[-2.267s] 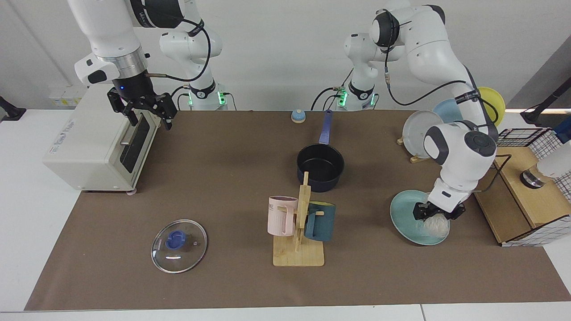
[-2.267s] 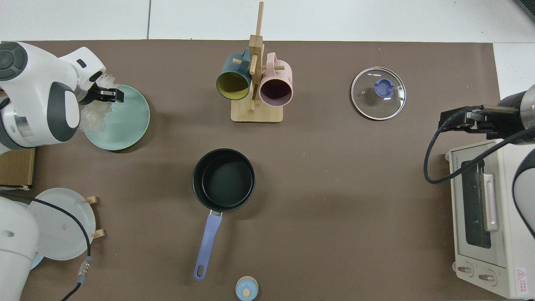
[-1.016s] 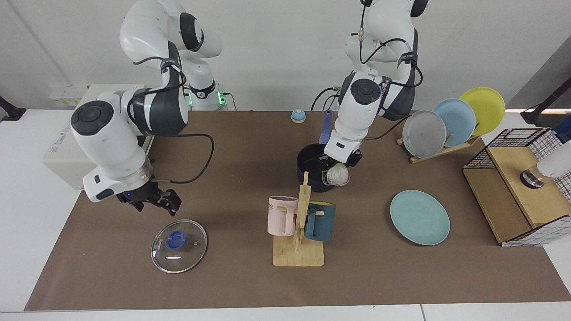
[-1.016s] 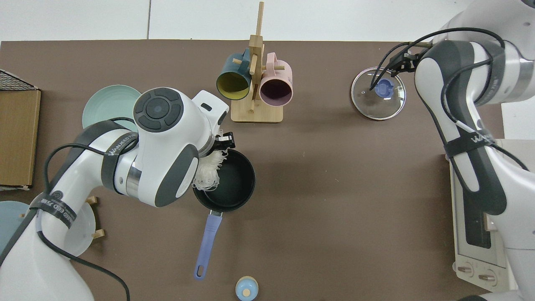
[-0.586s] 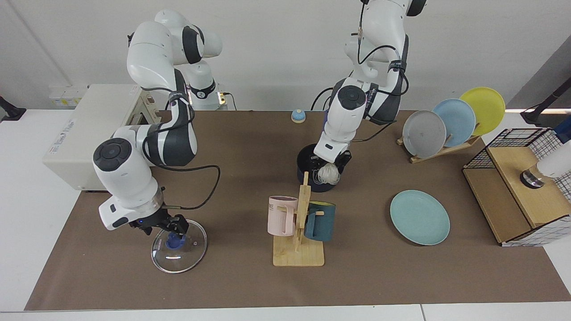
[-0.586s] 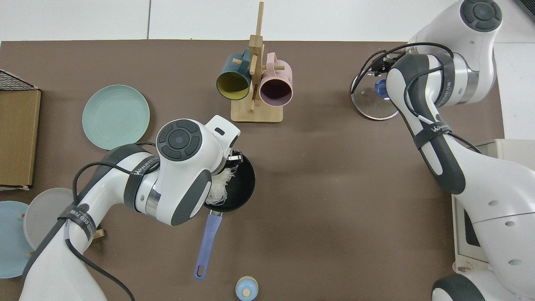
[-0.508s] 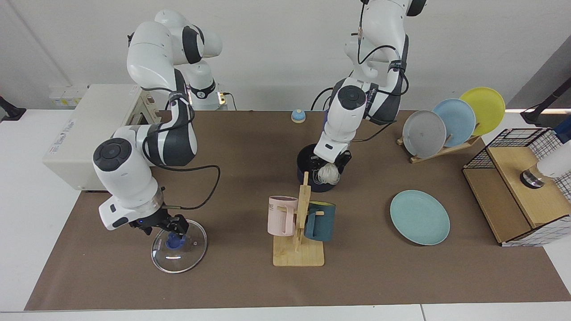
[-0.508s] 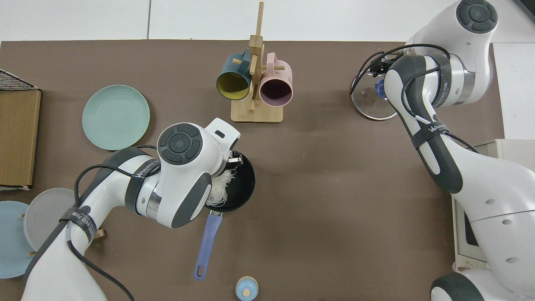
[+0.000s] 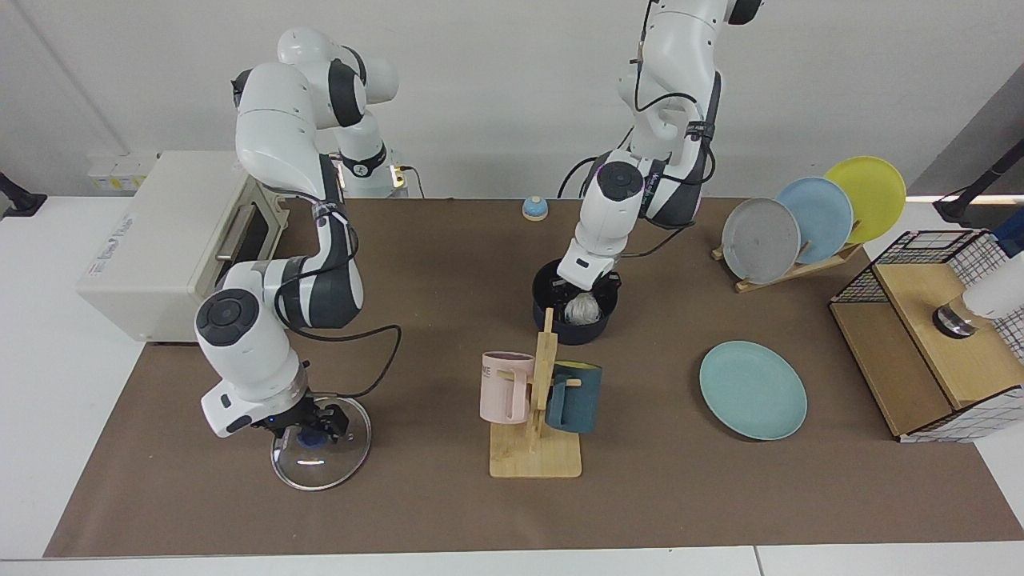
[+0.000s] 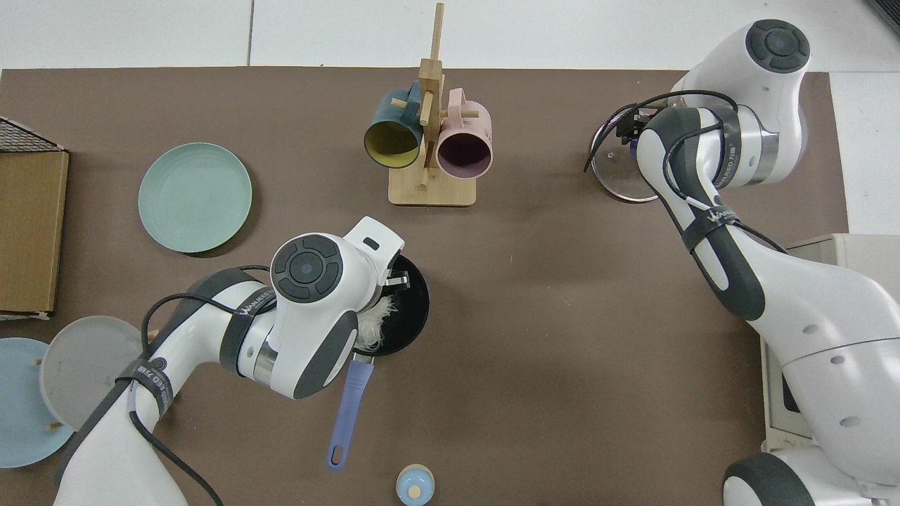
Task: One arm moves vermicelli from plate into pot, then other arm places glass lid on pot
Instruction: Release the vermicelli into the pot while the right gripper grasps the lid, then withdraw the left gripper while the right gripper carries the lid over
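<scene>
My right gripper takes hold of the glass lid by the blue knob [image 9: 307, 438] next, since the lid spreads wide and smooth.
The off-white vermicelli [image 9: 582, 306] hangs inside the dark pot [image 9: 560, 330], with my left gripper [image 9: 585, 294] opening around it and lowered past the rim. From above, the noodles [image 10: 376, 320] show at the pot's [image 10: 413, 309] edge beneath the left wrist, and the long blue handle [image 10: 349, 407] sticks out. The teal plate [image 9: 752, 390] lies bare. My right gripper [image 9: 308, 430] stands open on the glass lid [image 9: 324, 468], its fingers on either side of the blue knob [image 9: 307, 438]. In the top view that arm covers most of the lid [image 10: 610, 179].
A wooden mug rack [image 9: 534, 456] with a pink and a dark teal mug stands just in front of the pot. A toaster oven [image 9: 152, 248] sits behind the right arm. A plate rack [image 9: 800, 220], a wooden box with wire basket [image 9: 928, 344] and a small blue dome [image 9: 534, 208] line the edges.
The left gripper carried the vermicelli from the plate to the pot and lowered it inside. The right arm swung from the oven down onto the lid's knob.
</scene>
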`<state>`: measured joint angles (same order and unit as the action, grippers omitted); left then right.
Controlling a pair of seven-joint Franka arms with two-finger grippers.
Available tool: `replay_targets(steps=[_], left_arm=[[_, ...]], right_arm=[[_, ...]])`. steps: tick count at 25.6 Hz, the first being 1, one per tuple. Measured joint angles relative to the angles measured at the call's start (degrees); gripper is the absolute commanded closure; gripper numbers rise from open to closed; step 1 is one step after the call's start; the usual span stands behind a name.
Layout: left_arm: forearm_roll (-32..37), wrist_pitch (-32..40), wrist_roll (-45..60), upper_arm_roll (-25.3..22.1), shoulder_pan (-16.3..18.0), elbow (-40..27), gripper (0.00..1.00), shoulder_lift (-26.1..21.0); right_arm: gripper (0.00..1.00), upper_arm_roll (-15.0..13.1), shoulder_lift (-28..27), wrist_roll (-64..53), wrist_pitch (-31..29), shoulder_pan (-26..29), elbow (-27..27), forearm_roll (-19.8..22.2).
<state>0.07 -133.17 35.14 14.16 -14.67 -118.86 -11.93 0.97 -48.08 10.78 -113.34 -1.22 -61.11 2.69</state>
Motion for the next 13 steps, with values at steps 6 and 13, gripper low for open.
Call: replay_targets(steps=[6,13], left_arm=[[1.70,0.45,0.25,-0.54,0.11,0.87,0.00,1.89],[4.38,9.95,-3.21,-5.73,0.70,8.38,0.00,5.73]], right_arm=[[0.24,0.14,0.11,-0.01,-0.17,-0.16,-0.78,-0.02],[1.00,0.17,0.44,-0.07,-0.42,-0.16,-1.31,-0.03]])
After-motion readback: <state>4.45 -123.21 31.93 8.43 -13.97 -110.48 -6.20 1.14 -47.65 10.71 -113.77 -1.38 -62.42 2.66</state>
